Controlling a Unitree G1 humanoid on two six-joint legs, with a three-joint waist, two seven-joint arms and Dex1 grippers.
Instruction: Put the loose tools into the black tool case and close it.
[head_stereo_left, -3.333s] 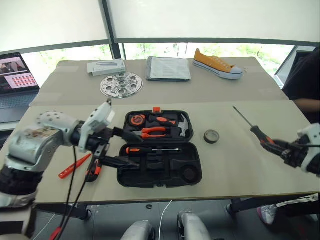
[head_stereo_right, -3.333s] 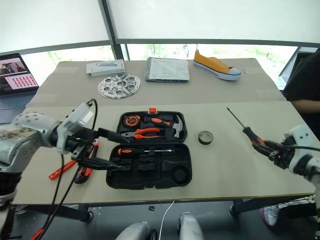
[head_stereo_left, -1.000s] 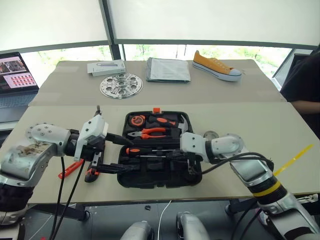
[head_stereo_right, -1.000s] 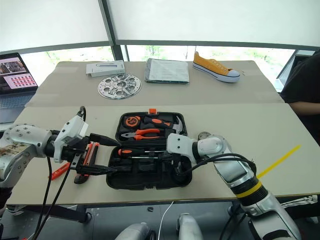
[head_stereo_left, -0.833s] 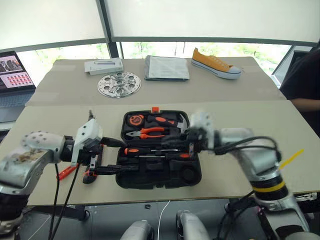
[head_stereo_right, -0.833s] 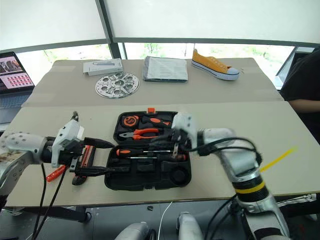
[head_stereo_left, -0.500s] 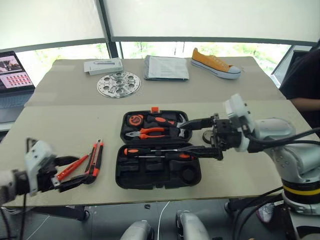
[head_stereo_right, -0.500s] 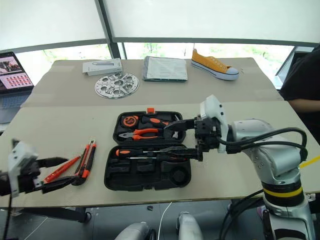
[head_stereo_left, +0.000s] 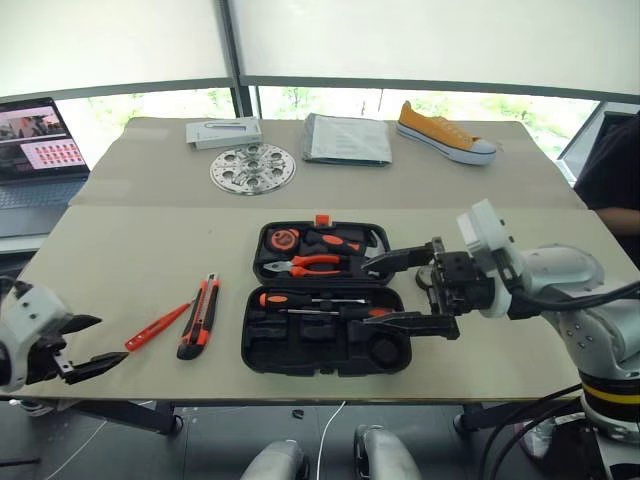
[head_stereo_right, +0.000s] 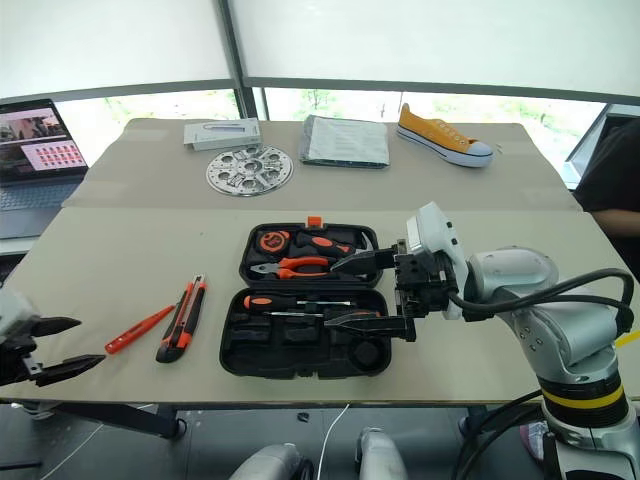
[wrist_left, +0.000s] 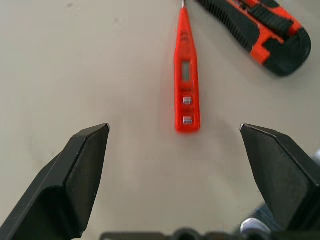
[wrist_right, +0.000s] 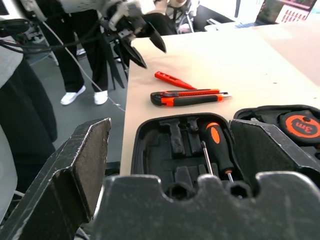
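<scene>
My left gripper should lower about 3 cm and move about 3 cm toward the slim orange tool's near end before it closes. In the left wrist view my fingertips only just reach that end, and they are still above it, so closing now would miss.
The black tool case (head_stereo_left: 262, 345) lies open at the table's middle. Tape measure, pliers and hammer fill its far half. Two black-and-orange screwdrivers (head_stereo_left: 300, 299) (head_stereo_left: 358, 312) lie in the near half. My right gripper (head_stereo_left: 366, 294) hovers open above the case's right side, holding nothing. Left of the case, a black-orange utility knife (head_stereo_left: 198, 316) and a slim orange tool (head_stereo_left: 158, 326) lie loose on the table. My left gripper (head_stereo_left: 110, 338) is open at the table's near left corner, close to the orange tool (wrist_left: 186, 85), whose near end lies just between its spread fingertips in the left wrist view.
At the back stand a white box (head_stereo_left: 223, 132), a metal disc (head_stereo_left: 252, 168), a grey folded packet (head_stereo_left: 347, 139) and a yellow shoe (head_stereo_left: 447, 130). A laptop (head_stereo_left: 40, 150) sits far left. A person (head_stereo_left: 612, 170) is at the right edge.
My right gripper has let a screwdriver go into the case, opened and lifted to the right. My left arm has swung from the case's left side out to the table's left corner.
</scene>
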